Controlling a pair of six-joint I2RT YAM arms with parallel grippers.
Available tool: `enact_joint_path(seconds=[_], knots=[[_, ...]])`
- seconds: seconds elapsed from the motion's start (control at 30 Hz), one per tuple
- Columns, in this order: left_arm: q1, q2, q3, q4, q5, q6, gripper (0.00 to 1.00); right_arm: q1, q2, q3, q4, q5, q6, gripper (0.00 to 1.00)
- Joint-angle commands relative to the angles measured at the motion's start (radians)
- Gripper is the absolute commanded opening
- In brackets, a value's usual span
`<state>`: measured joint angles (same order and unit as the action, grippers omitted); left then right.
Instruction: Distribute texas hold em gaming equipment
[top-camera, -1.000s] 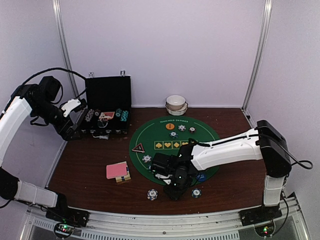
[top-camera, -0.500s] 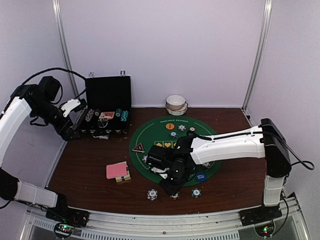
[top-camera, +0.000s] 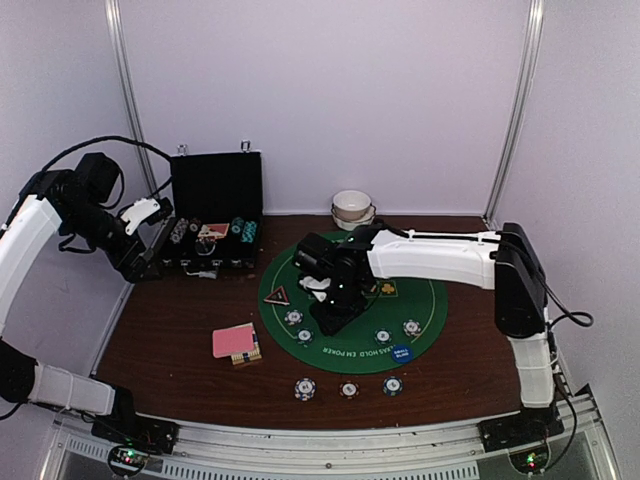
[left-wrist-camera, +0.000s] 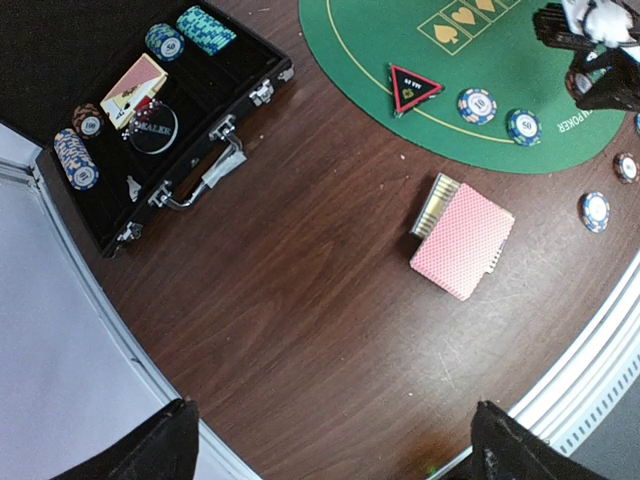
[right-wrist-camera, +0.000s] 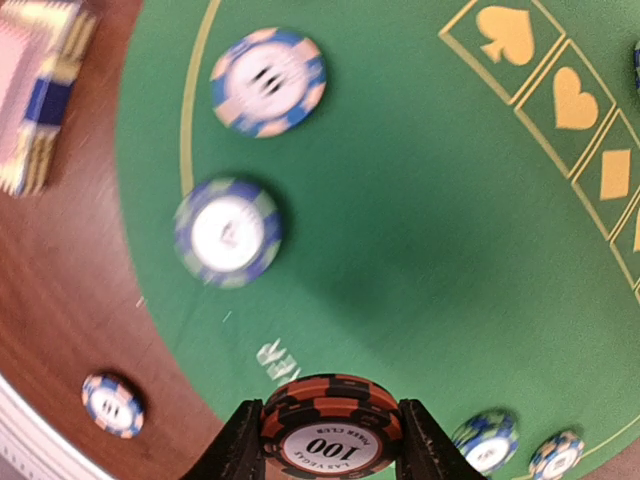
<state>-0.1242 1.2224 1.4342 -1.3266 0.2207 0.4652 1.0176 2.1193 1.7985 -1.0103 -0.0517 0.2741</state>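
My fingers hold the orange-and-black chip (right-wrist-camera: 330, 430) well above the blue-striped chips, so it is too early to release. My right gripper should first move about 7 cm outward and about 5 cm down, and keep holding the chip until the chip meets the green mat.
My right gripper (top-camera: 326, 312) hangs over the left part of the green mat (top-camera: 420, 300). It is shut on an orange-and-black 100 chip (right-wrist-camera: 330, 430), held flat by its rim between the fingers. Below it two blue-striped chips (right-wrist-camera: 268, 80) (right-wrist-camera: 227, 232) lie on the mat. The pink-backed card deck (top-camera: 233, 340) lies on the wood left of the mat, and the red triangular button (top-camera: 277, 296) sits at the mat's left rim. A blue round button (top-camera: 401, 353) lies at the mat's near edge. My left gripper (left-wrist-camera: 325, 455) is open and empty, high beside the case.
The black hinged case (top-camera: 215, 215) stands open at the back left with chip stacks and cards inside. White bowls (top-camera: 352, 208) stand at the back. Three chips (top-camera: 305, 388) (top-camera: 348, 390) (top-camera: 392, 384) lie on the wood before the mat.
My right gripper has moved from the mat's near edge away from me toward the mat's left middle, carrying the orange chip. Chips on the near part of the mat are now uncovered. The left arm has not moved.
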Motion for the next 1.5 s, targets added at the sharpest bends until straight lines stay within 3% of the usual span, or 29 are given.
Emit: enact_joint_path(seconds=[0.0,0.5,0.8,0.97,1.2,1.47], knots=[[0.006,-0.012,0.001,0.013,0.004,0.011,0.98,-0.041,0.087,0.103,0.01,0.014,-0.02,0.35],[0.006,-0.002,-0.002,0.017,0.009,0.021,0.98,-0.1,0.287,0.306,0.014,-0.02,-0.001,0.33],[0.006,0.004,-0.006,0.015,0.012,0.019,0.98,-0.102,0.289,0.32,-0.008,-0.028,-0.015,0.57],[0.006,-0.002,-0.008,0.013,0.007,0.021,0.98,-0.102,0.232,0.314,-0.024,-0.012,-0.024,0.61],[0.006,-0.013,-0.005,0.011,-0.002,0.026,0.98,-0.074,0.037,0.099,-0.004,-0.015,-0.033,0.61],[0.006,-0.009,-0.009,0.009,-0.001,0.028,0.98,0.063,-0.197,-0.276,0.079,-0.016,0.012,0.78]])
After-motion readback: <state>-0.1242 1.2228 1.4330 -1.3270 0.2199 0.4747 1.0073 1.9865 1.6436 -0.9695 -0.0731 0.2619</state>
